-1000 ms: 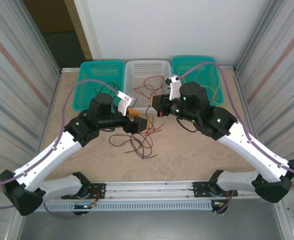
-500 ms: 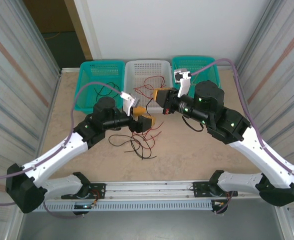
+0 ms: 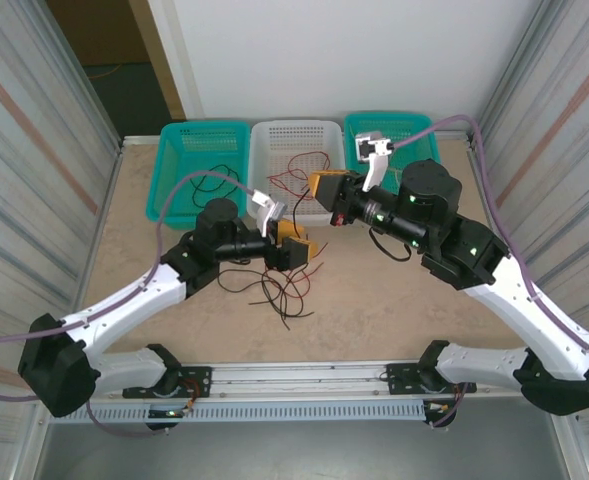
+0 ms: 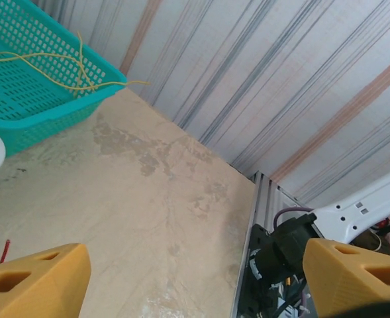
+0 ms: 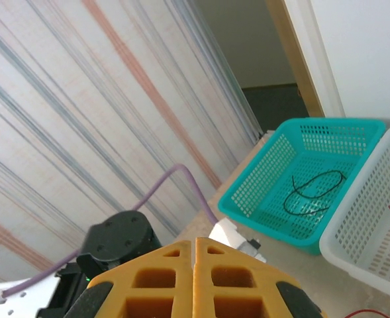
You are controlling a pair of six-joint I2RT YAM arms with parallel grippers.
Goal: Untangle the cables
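Note:
The black cable (image 5: 314, 189) should be pulled away to untangle it, so my left gripper should grab the raised part of the cable below my right gripper.
A loose tangle of thin black and red cables (image 3: 280, 287) lies on the table's middle. My left gripper (image 3: 293, 246) hovers over its far edge, open, its yellow fingers (image 4: 32, 281) wide apart with only bare table between them. My right gripper (image 3: 323, 187) is raised near the white basket (image 3: 294, 126), its yellow fingertips (image 5: 181, 265) pressed together and shut, with a thin black cable hanging from between them. Red cables (image 3: 296, 176) lie in the white basket. A black cable (image 5: 314, 189) rests in the left teal basket (image 3: 179, 135), and a yellow cable (image 4: 49, 63) in the right teal basket (image 3: 399, 120).
The three baskets stand in a row along the table's far edge. Ribbed walls close in both sides. Thick lilac cables (image 3: 174, 185) arch over both arms. A metal rail (image 3: 304, 375) with the arm bases runs along the near edge.
My right gripper has lifted away from the tangle and moved back toward the white basket, staying shut. My left arm has shifted right, with its open gripper over the tangle's far edge.

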